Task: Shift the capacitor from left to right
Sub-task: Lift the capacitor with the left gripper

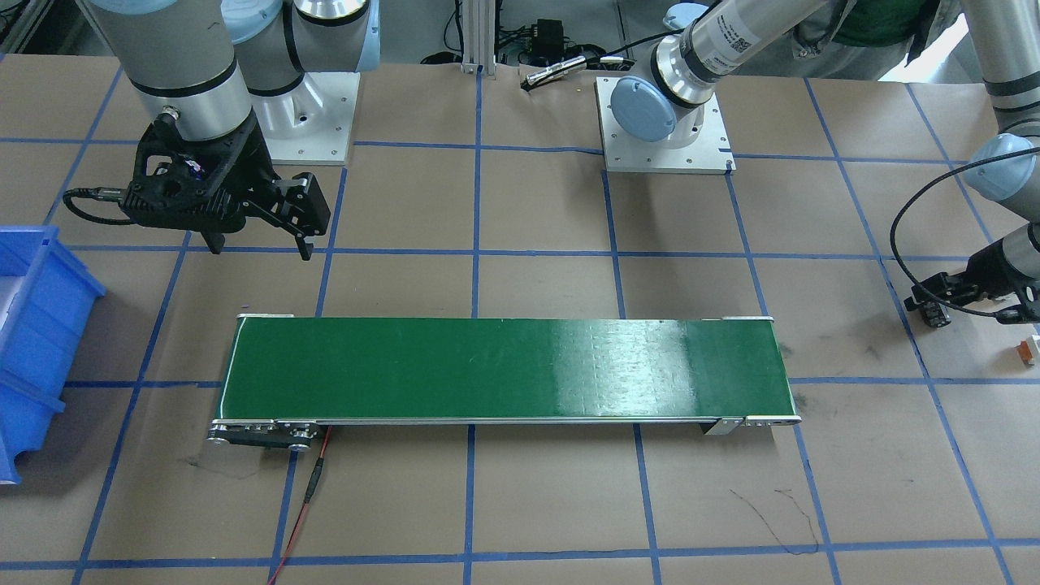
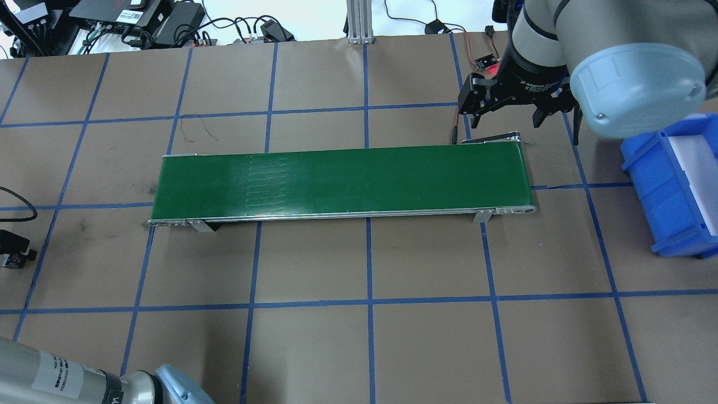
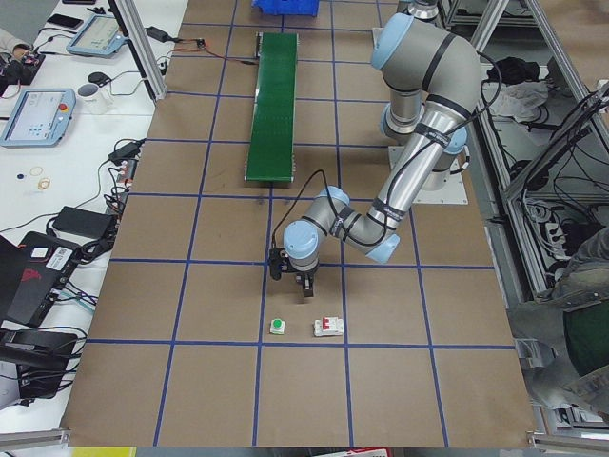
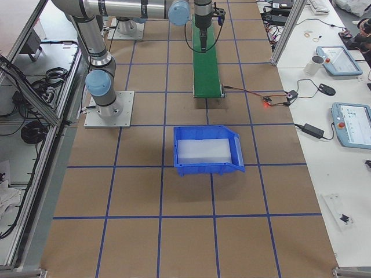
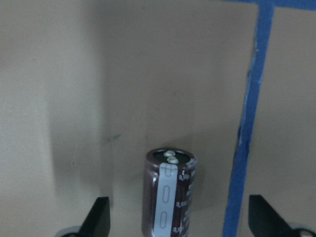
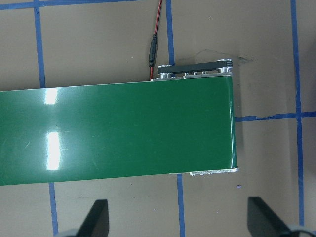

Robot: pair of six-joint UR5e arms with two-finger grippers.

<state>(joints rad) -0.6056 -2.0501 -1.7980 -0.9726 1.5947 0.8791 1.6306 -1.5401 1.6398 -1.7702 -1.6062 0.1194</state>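
My left gripper closes on the capacitor's striped body [image 5: 167,200] next. The capacitor's body sits centred between the gripper's fingers, down at its depth above the brown paper [image 5: 123,168].
The capacitor [image 5: 169,195], a stubby dark cylinder with a pale grey stripe, lies on the brown table paper in the left wrist view. My left gripper [image 5: 180,217] is open, low over the table, with one finger on each side of the capacitor and a gap to each. It is also seen at the table's end [image 1: 934,309] [image 2: 14,252] [image 3: 290,281]. My right gripper [image 1: 260,242] is open and empty, hovering by the other end of the green conveyor belt [image 1: 504,370]; it also shows in the overhead view [image 2: 505,120].
A blue bin [image 2: 673,185] stands beyond the belt's right end. A white breaker with a red switch [image 3: 328,327] and a green button [image 3: 277,327] lie near my left gripper. A small orange-and-white part [image 1: 1026,349] lies beside it. A red wire [image 1: 313,487] runs from the belt.
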